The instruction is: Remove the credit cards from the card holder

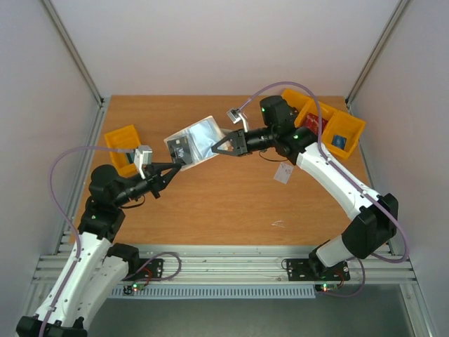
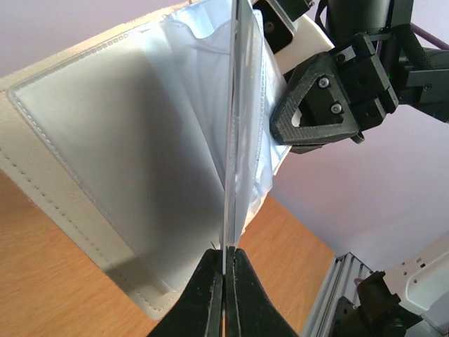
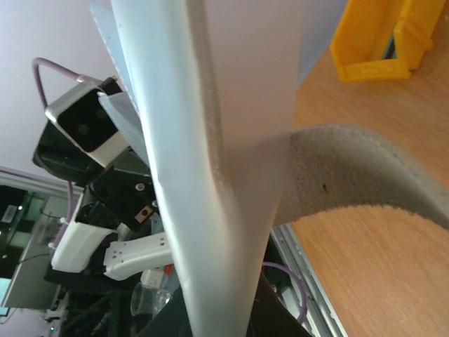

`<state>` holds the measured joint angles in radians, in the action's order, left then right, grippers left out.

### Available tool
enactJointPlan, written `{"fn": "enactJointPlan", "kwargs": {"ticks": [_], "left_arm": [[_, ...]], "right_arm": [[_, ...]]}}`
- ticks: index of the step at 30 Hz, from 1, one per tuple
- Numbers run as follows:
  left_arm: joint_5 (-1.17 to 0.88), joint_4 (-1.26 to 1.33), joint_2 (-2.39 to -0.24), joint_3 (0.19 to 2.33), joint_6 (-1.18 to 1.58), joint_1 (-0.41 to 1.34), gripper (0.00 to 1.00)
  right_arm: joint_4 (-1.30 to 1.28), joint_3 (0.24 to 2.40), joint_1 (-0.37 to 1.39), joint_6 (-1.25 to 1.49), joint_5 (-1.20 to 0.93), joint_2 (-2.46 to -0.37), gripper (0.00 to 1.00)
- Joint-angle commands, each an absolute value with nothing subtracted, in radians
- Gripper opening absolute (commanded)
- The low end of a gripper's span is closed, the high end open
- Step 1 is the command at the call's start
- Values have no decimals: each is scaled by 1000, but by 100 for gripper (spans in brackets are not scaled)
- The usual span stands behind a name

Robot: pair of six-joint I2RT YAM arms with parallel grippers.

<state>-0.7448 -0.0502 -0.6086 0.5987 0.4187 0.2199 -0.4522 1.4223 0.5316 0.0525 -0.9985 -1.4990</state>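
Note:
The card holder point(image 1: 203, 133) hangs above the flat table and its side would drop and swing loose if released now, so my right gripper keeps hold of it. It should move about 8 cm outward and about 6 cm down first, then let go.
The card holder point(image 1: 203, 133) hangs open above the table between both grippers. Its pale blue-grey inside point(image 2: 126, 133) and beige stitched edge fill the left wrist view. My left gripper point(image 1: 177, 166) is shut on the holder's clear plastic sleeve point(image 2: 229, 140), seen edge-on there. From above, a dark card with pale markings point(image 1: 183, 150) shows inside the holder's left side. My right gripper point(image 1: 217, 149) is shut on the holder's right edge. The holder point(image 3: 210, 140) hides most of the right wrist view. A whitish card point(image 1: 283, 173) lies flat on the table under the right arm.
A yellow bin point(image 1: 123, 146) stands at the left edge, also in the right wrist view point(image 3: 372, 42). Two more yellow bins point(image 1: 330, 125) with red and blue items stand at the back right. The right gripper's body point(image 2: 319, 102) is close behind the holder.

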Motion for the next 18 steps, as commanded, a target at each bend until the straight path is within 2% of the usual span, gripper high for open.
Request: {"fn": "enactJointPlan", "kwargs": {"ticks": [1,4,9,14,18], "left_arm": [[-742,-101,-581,587,385,192,0],[-733,-96,-584,586,397,190,0],[-760,-85,-587,590,389,190,0],[-881,22,-624,630,414,193,0],[-878,173,-696,656,565,196,0]], "right_arm": [[-295,1462,450,89,-980,-1456,1],[-366,1487,435,52,-965,-1462,1],[-320,1464,430,92,-982,-1474,1],[-417,1542,573,-131,-982,-1489,1],[-221,1473,603,-45,-943,-1474,1]]}}
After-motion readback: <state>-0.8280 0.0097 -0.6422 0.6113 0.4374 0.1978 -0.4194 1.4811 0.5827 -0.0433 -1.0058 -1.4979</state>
